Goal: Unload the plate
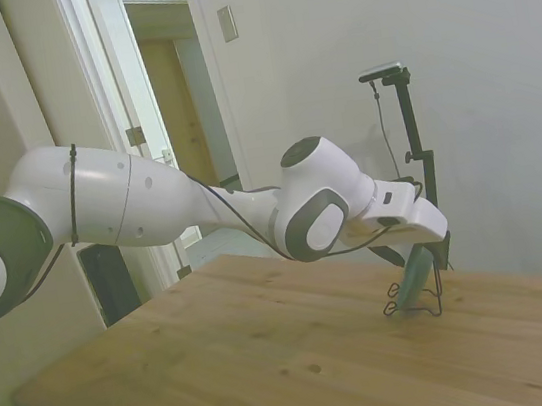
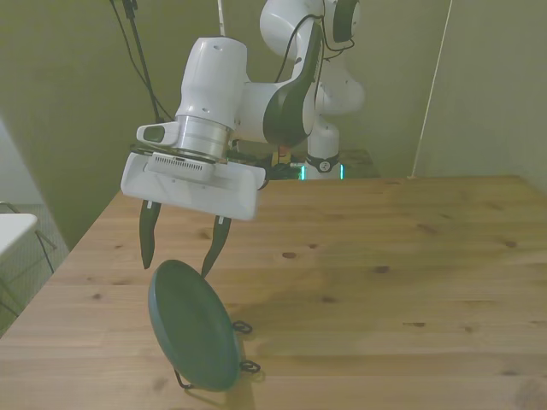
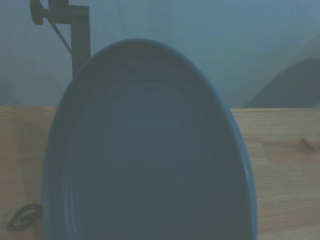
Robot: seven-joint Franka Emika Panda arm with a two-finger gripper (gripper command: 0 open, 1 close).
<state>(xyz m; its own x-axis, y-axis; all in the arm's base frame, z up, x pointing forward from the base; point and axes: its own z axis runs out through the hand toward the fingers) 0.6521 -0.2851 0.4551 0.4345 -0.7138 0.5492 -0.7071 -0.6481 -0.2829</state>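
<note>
I should close my gripper on the plate now, because its fingers reach down past the plate's top rim on either side, above the wire rack (image 1: 413, 302).
The grey-green plate (image 2: 192, 325) stands on edge in a thin black wire rack (image 2: 244, 346) near the table's front, toward the front view's left. In the side view the plate (image 1: 418, 273) shows edge-on under the arm's hand, with the rack (image 1: 413, 302) at its foot. My gripper (image 2: 178, 249) hangs open just above the plate's top rim, one dark finger on each side, not touching it. The wrist view is filled by the plate's face (image 3: 150, 150).
The wooden table (image 2: 385, 273) stretches wide toward the front view's right. The robot's base (image 2: 320, 158) stands behind the far edge. A doorway (image 1: 172, 106) and a wall lie beyond the table in the side view.
</note>
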